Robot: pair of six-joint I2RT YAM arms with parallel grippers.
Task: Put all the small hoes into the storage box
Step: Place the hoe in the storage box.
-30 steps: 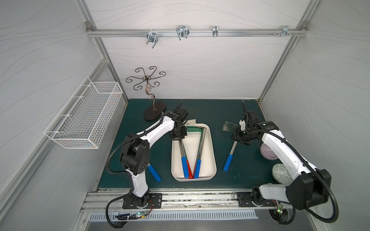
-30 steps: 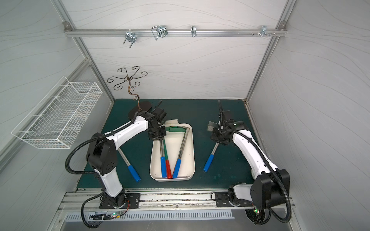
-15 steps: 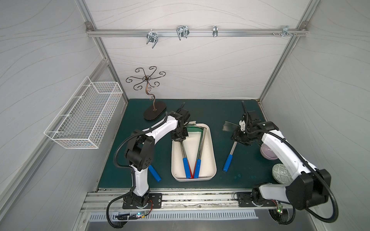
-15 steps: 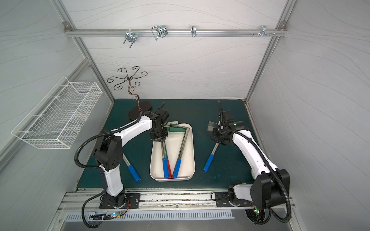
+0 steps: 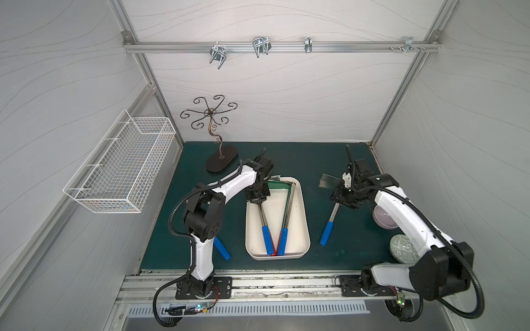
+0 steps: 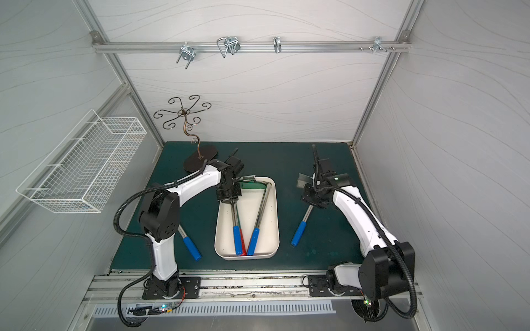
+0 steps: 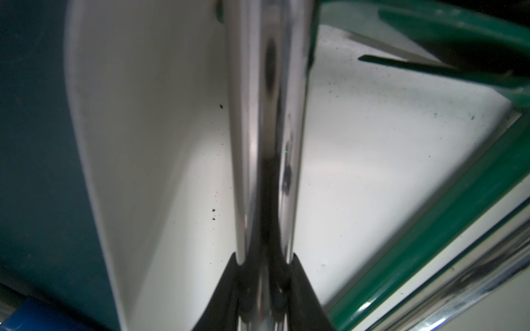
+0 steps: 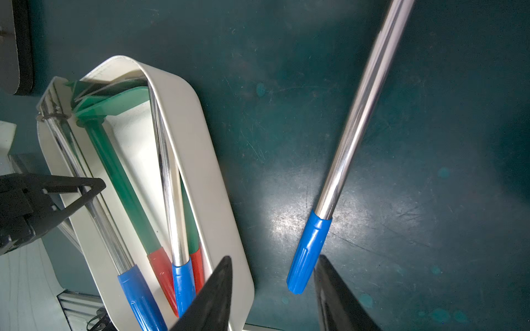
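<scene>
The small hoe's blue handle (image 5: 268,240) is on the storage box's bottom, inside the box's front rim, so my left gripper will let go of the hoe.
The storage box (image 5: 278,257) (image 6: 246,257), a cream-white tray, lies mid-mat in both top views. My left gripper (image 5: 257,199) (image 6: 228,197) (image 7: 265,255) is shut on the chrome shaft of a small hoe (image 5: 262,217) (image 7: 266,114) inside the box's left side, its blue handle (image 5: 268,240) toward the front. A second hoe (image 5: 289,206) and green, red-handled tools also lie in the box. Another hoe (image 5: 332,215) (image 6: 308,212) (image 8: 358,114) lies on the mat right of the box. My right gripper (image 5: 345,200) (image 8: 274,258) hovers open over it, holding nothing.
A white wire basket (image 5: 120,169) hangs on the left wall. A scrolled metal stand (image 5: 220,160) is at the back left. A pale bowl (image 5: 384,220) and a patterned ball (image 5: 401,248) sit beside the right arm. A blue-handled tool (image 5: 222,248) lies by the left arm's base.
The left arm's elbow has swung to the right, and its gripper with the held hoe has lowered slightly over the box. The right arm and the hoe on the mat have not moved.
</scene>
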